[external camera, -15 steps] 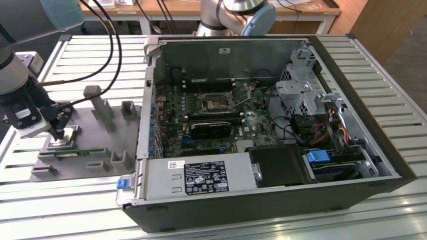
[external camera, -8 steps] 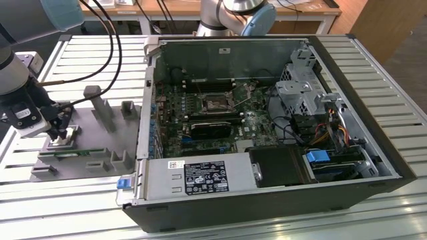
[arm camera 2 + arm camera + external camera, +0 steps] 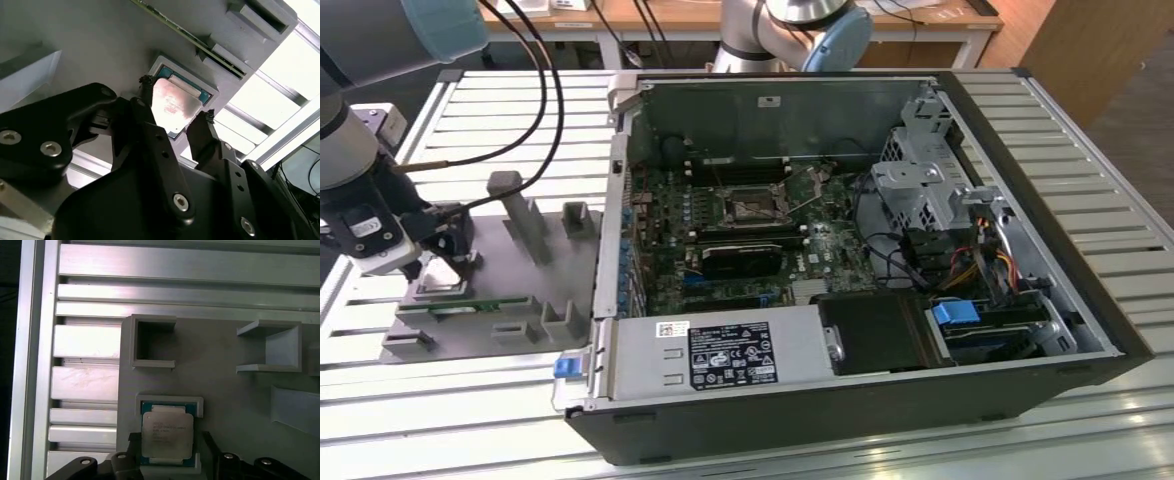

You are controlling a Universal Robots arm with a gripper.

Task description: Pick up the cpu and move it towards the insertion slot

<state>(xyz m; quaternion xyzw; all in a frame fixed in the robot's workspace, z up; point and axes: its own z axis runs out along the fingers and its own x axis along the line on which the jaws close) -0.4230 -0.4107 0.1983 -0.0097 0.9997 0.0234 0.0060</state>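
Observation:
The gripper grabs the cpu by its open side edges between the holder's sides next, since the pale grey holder's sides hug both ends of the cpu.
The cpu is a flat square chip with a shiny metal top, lying in a pale grey holder on the grey fixture plate. In the second wrist view the cpu sits between my two black fingers. My gripper is open and straddles the chip, with a gap on each side. In the exterior view my gripper hangs low over the fixture at the exterior view's left. The insertion slot, a silver frame around a dark centre, lies on the motherboard inside the open computer case.
The fixture plate carries upright grey posts and a narrow green memory strip. The open case has tall walls, drive cages and cables. Everything stands on a slatted aluminium table. Black cables hang near my arm.

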